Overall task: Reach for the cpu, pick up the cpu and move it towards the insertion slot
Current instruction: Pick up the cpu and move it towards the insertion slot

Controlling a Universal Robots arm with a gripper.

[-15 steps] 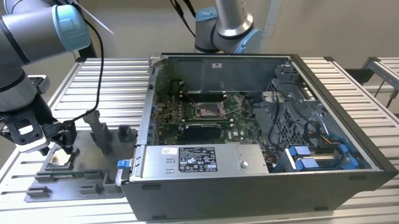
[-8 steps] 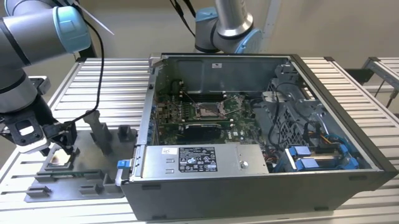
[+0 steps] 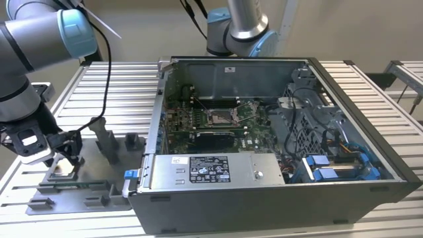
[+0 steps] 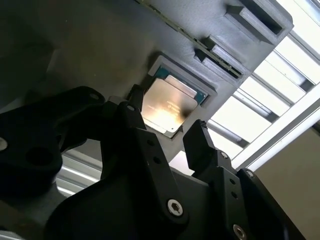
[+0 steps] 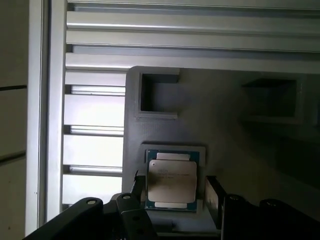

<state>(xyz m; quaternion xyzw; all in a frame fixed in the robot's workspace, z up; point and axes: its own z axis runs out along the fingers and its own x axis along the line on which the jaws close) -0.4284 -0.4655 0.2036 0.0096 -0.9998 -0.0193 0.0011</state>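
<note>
I should next pick up the cpu with my gripper by its two open side edges, as raised sides of the fixture point(image 5: 174, 147) hug the cpu's ends.
The cpu point(image 5: 171, 181), a small silvery square chip on a green edge, lies flat in a shallow pocket of a grey fixture plate point(image 5: 225, 125). In both wrist views my gripper point(image 5: 175, 190) is open, with one black finger point(image 4: 131, 116) on each side of the chip and small gaps between. The chip's top face point(image 4: 170, 104) is uncovered. In the exterior view the gripper point(image 3: 64, 161) hangs low over the cpu point(image 3: 63, 169) at that view's left. The insertion slot point(image 3: 221, 117), a shiny metal frame on the green motherboard, sits inside the open computer case, well away toward the exterior view's right.
The computer case point(image 3: 264, 203) has tall walls, a power supply box point(image 3: 211, 170) at its front and cables with blue drive bays point(image 3: 337, 166). Grey upright blocks point(image 3: 106, 141) stand on the fixture plate point(image 3: 73, 196). Another arm's base point(image 3: 241, 25) rises behind the case. The table is ribbed aluminium point(image 3: 119, 89).
</note>
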